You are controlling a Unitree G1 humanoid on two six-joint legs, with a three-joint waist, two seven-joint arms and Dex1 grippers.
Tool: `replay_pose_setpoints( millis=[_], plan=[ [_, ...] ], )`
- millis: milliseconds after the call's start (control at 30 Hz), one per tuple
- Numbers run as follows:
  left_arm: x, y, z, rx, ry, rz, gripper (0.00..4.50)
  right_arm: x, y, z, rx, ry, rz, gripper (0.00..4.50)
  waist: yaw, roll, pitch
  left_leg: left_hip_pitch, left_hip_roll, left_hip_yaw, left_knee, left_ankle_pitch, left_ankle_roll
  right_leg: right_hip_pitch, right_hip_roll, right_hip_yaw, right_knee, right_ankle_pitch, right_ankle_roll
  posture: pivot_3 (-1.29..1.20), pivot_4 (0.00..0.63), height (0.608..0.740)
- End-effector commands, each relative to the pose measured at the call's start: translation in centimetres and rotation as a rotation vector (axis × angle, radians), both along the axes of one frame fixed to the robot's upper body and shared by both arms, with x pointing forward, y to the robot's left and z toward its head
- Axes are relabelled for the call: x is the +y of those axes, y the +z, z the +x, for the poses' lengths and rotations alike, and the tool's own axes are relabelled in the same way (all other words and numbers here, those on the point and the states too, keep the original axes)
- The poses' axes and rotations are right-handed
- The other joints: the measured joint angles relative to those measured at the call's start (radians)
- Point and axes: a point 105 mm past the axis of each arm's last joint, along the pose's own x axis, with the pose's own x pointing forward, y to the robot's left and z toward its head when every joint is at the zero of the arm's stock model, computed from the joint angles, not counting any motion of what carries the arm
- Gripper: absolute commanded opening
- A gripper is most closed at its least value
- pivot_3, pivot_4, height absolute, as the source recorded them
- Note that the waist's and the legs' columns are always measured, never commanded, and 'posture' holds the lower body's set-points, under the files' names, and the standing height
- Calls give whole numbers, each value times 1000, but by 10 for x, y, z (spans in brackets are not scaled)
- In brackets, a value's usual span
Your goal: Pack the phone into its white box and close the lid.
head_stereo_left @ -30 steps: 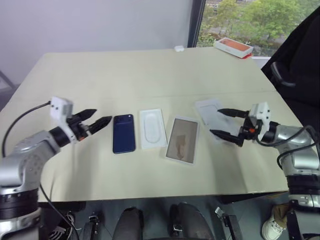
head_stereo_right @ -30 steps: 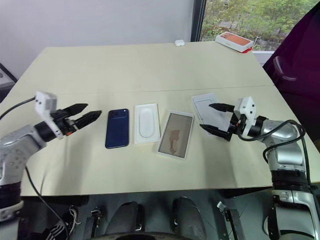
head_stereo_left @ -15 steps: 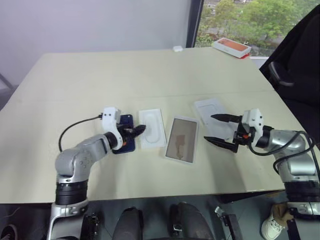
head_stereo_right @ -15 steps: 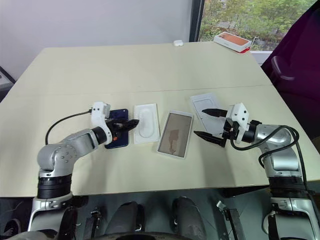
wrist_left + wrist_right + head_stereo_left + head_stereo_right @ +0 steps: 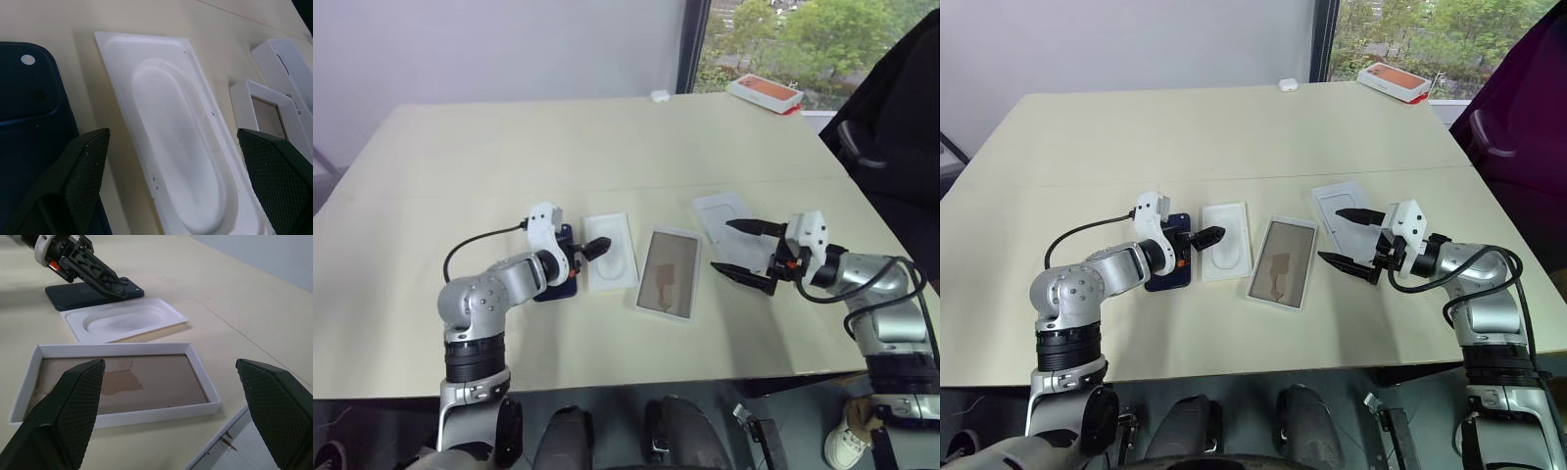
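Observation:
My left gripper grabs the insert by its thin long edge facing the phone next, since the insert is broad with a sunken middle.
The dark blue phone (image 5: pixel 1167 275) lies flat on the table, its far end hidden under my left wrist. My left gripper (image 5: pixel 595 247) hovers low over the phone's right edge, open and empty, its fingertips (image 5: pixel 95 142) reaching over the white insert (image 5: pixel 614 251). The white box (image 5: pixel 671 273), brownish floor up, lies just right of the insert. The lid (image 5: pixel 722 212) lies flat further right. My right gripper (image 5: pixel 741 249) stands open and empty above the lid's near end, pointing at the box (image 5: pixel 117 377).
A flat orange-topped box (image 5: pixel 766 90) and a small white object (image 5: pixel 661 95) sit at the table's far edge. A black chair (image 5: pixel 901 108) stands off the right side. Bare tabletop (image 5: pixel 489 157) stretches to the left and behind the row of items.
My left arm swung right from the table's left side and dropped over the phone, rolling its wrist. The right gripper has shifted slightly left and nearer.

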Motion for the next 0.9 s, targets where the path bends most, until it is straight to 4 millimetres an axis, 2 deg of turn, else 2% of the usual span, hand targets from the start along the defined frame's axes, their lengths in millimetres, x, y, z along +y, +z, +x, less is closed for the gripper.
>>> replay_pose_setpoints(
  millis=[33,433,533,767,900],
  plan=[
    [-2,-4,0,44,1,-37,4388,4,11,2,-53,10,5,4500,0,0,0,0,0,0,0,0,0,0,0,0,0,0,0,0,150,740],
    [-12,-12,1,122,-48,-18,4388,6,12,5,-75,0,7,4500,-1,-1,0,0,0,0,-1,3,-6,1,0,-1,0,0,1,0,150,740],
    [-14,-14,0,135,-47,-37,3562,6,12,5,-78,-2,6,4500,-1,-1,0,0,0,0,-1,4,-7,1,0,-1,0,0,1,0,150,740],
    [-10,-18,0,151,-23,-50,46,5,13,5,-81,-6,5,4500,1,-4,2,0,-1,0,-2,4,-7,1,-1,-1,-1,0,1,0,150,740],
    [-4,-15,2,151,1,-77,46,6,14,5,-82,-6,4,4500,1,-5,3,0,-1,0,-2,4,-7,1,-2,-2,-1,0,1,0,150,740]
  ],
)
